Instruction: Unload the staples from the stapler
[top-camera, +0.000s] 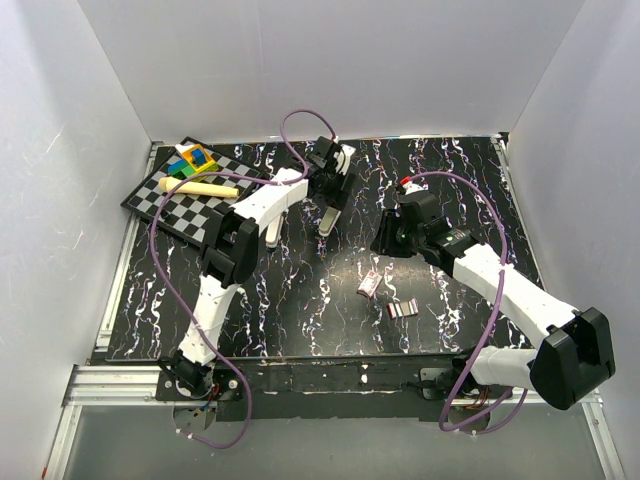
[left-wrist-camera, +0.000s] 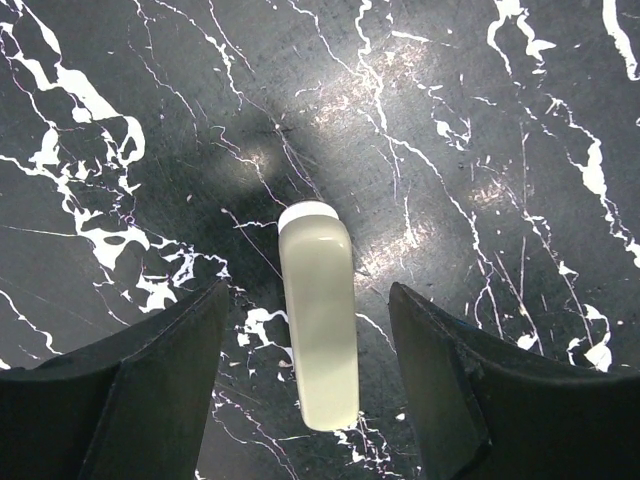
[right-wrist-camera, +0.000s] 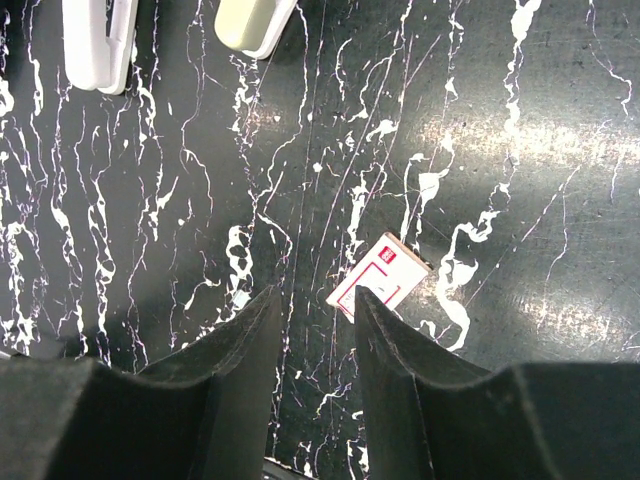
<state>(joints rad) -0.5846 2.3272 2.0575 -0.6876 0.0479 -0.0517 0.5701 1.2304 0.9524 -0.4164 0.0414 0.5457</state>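
My left gripper's open fingers are still above the stapler's top, so it is too early to close. My left gripper comes down first, then closes on the stapler (top-camera: 328, 217).
A pale cream stapler (left-wrist-camera: 318, 320) lies flat on the black marbled table, long axis pointing away from the wrist camera. My left gripper (left-wrist-camera: 308, 292) hangs over it, open, one finger on each side with a gap to both. From above the same stapler (top-camera: 328, 217) sits just below the left gripper (top-camera: 334, 185). My right gripper (right-wrist-camera: 316, 295) is open above bare table, nothing between its fingers. A small white and red staple box (right-wrist-camera: 380, 275) lies just beyond its right fingertip. A short strip of staples (top-camera: 402, 309) lies near that box (top-camera: 369, 285).
A second, white stapler-like object (top-camera: 272, 228) lies left of the cream one, also seen in the right wrist view (right-wrist-camera: 97, 45). A checkerboard (top-camera: 185, 205) with coloured blocks (top-camera: 192, 160) and a yellow bar (top-camera: 208, 188) sits at the back left. White walls enclose the table.
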